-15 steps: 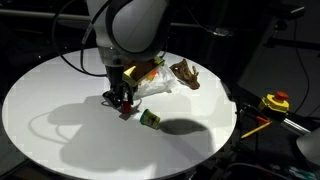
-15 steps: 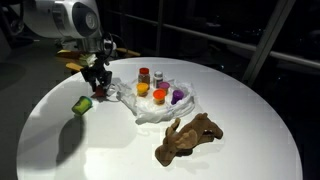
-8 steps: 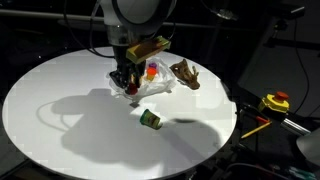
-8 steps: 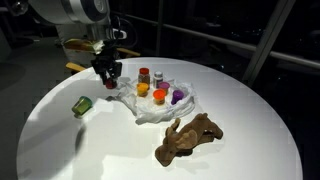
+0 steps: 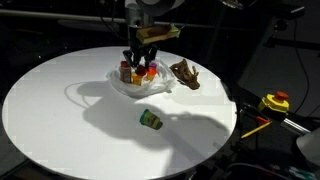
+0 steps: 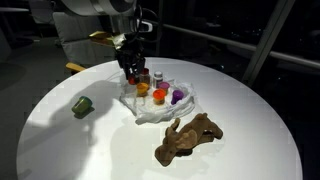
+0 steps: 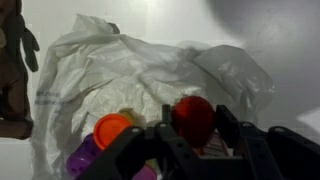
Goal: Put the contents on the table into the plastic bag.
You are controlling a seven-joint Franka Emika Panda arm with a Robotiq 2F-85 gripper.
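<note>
The red ball hangs over the bag but not yet over its middle, so my gripper should move the red ball [image 7: 193, 112] about 5 cm outward and about 2 cm down first.
A crumpled clear plastic bag [image 5: 143, 88] [image 6: 165, 108] [image 7: 120, 65] lies on the round white table [image 5: 60, 110] [image 6: 240, 110]. It holds several small bottles with an orange cap [image 6: 160, 97] [image 7: 112, 128], a purple cap [image 6: 178, 96] [image 7: 80, 158] and a red cap [image 6: 144, 73]. My gripper [image 5: 133, 68] [image 6: 130, 68] [image 7: 193, 128] hangs over the bag's edge, shut on a small red ball [image 7: 193, 112]. A green can-like item [image 5: 150, 119] [image 6: 82, 105] lies on its side on the bare table, apart from the bag.
A brown toy animal [image 5: 185, 73] [image 6: 188, 138] [image 7: 12, 70] lies beside the bag. A yellow emergency-stop box with a red button and a pencil [image 5: 255, 127] sit off the table's edge. The surroundings are dark.
The gripper, shut on the red ball, has lifted from the table near the green item and moved over the plastic bag. The green item stayed put.
</note>
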